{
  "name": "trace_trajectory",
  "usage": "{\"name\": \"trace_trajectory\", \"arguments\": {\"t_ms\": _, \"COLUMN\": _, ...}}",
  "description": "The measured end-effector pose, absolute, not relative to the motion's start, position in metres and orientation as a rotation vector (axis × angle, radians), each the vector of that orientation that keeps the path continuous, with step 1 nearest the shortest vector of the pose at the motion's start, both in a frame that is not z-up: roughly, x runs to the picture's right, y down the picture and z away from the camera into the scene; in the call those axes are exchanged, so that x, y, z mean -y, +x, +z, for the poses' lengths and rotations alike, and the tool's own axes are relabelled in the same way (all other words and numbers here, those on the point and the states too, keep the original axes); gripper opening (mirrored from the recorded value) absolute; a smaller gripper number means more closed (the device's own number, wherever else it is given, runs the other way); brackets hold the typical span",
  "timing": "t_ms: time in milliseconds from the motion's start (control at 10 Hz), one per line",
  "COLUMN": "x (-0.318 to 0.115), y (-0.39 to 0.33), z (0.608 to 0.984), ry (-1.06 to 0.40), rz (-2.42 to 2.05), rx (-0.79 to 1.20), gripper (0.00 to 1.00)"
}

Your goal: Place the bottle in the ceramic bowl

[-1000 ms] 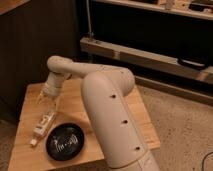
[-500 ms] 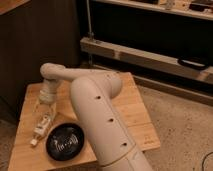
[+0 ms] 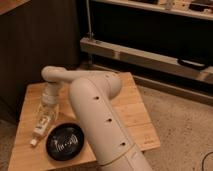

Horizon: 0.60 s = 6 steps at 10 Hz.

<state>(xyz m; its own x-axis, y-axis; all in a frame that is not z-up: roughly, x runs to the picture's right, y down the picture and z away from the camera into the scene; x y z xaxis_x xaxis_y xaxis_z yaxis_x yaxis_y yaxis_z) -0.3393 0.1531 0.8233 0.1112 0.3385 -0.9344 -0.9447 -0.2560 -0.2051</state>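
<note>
I need to place the bottle in the ceramic bowl (image 3: 65, 142), so next my gripper needs to grab the bottle by its end (image 3: 45, 119) opposite the cap.
The bottle (image 3: 42, 125) is a small pale oblong lying on the wooden table (image 3: 132, 107) at the left, with its cap end (image 3: 34, 142) towards the front. Just right of it sits the ceramic bowl (image 3: 65, 142), a shallow glossy black dish with ringed reflections and nothing in it. My white arm rises from the lower right, bends over the table and points down at the left. My gripper (image 3: 48, 107) hangs open directly over the bottle's far end, close to it. Whether it touches the bottle is unclear.
The table is a small light wooden top with its front edge near the bowl. A dark wooden panel stands behind it at the left. A metal shelf rail (image 3: 150, 57) runs across the back right, above speckled floor (image 3: 180, 125).
The arm has lowered and its wrist now sits closer over the bottle's far end. Bottle and bowl lie where they were.
</note>
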Motion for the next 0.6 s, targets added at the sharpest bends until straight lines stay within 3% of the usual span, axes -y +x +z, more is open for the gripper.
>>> {"name": "trace_trajectory", "arguments": {"t_ms": 600, "x": -0.1577, "y": -0.3419, "z": 0.8268, "ry": -1.2, "rz": 1.485, "rx": -0.736, "gripper": 0.65}}
